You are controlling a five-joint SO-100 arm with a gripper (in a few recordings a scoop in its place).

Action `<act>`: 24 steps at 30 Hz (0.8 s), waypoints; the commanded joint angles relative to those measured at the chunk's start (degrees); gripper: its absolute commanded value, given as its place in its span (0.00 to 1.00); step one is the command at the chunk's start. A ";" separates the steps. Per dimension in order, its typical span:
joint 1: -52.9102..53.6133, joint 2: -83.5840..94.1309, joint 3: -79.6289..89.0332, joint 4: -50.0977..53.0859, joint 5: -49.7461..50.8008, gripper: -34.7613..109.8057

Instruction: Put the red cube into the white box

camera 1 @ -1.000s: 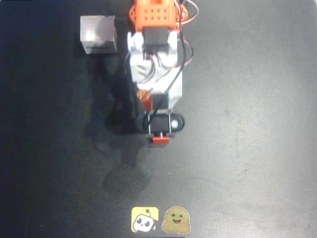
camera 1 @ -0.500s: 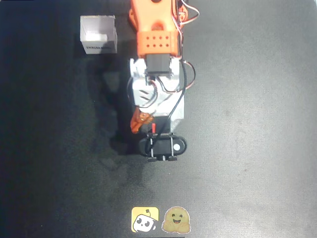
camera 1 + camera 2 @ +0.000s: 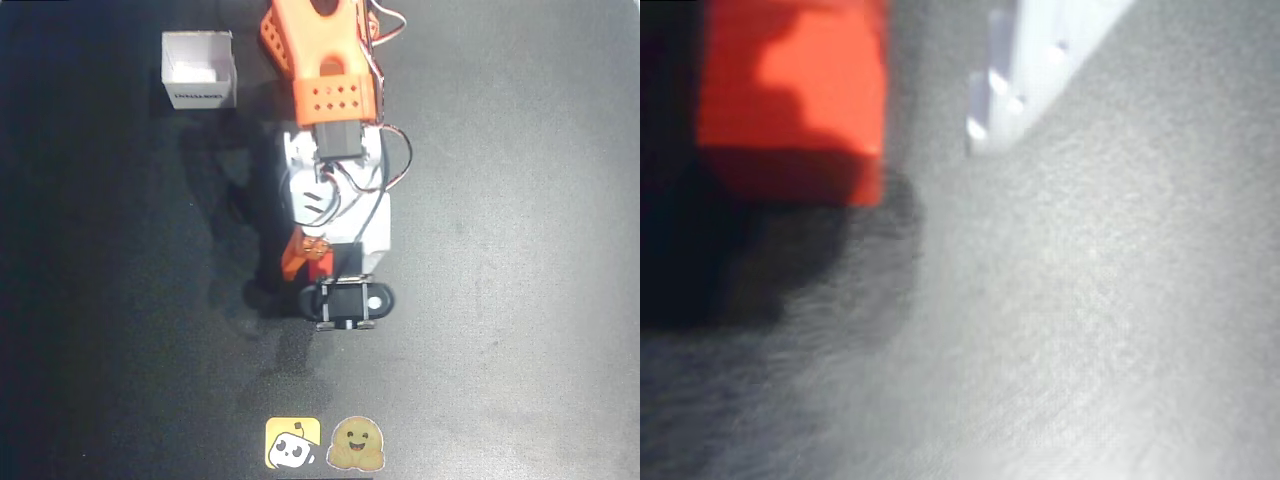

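I need to drop the red cube into the white box [image 3: 198,68], so my gripper should grab the cube by its opposite sides next.
In the wrist view the red cube [image 3: 790,100] sits on the dark table at the upper left, very close, casting a shadow below it. My white fixed finger [image 3: 1035,55] shows to its right, with a strip of bare table between them. In the overhead view my gripper [image 3: 320,272] points down the picture, and its orange jaw is swung out to the left, so it is open. The red cube shows just above the black wrist camera mount [image 3: 346,301], beside the orange jaw. The white box [image 3: 198,68] stands open-topped at the upper left, well apart from the arm.
The orange and white arm [image 3: 330,110] stretches down the middle from the top edge. Two stickers, a yellow one [image 3: 292,442] and a tan one [image 3: 357,444], lie at the bottom edge. The black table [image 3: 520,260] spreads to both sides.
The arm has stretched down the picture. The cube, visible just ahead of the wrist one second ago, now shows partly between the orange jaw and the wrist mount. The orange jaw has swung outward.
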 commanded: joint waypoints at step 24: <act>0.53 0.62 15.47 -16.17 -0.09 0.24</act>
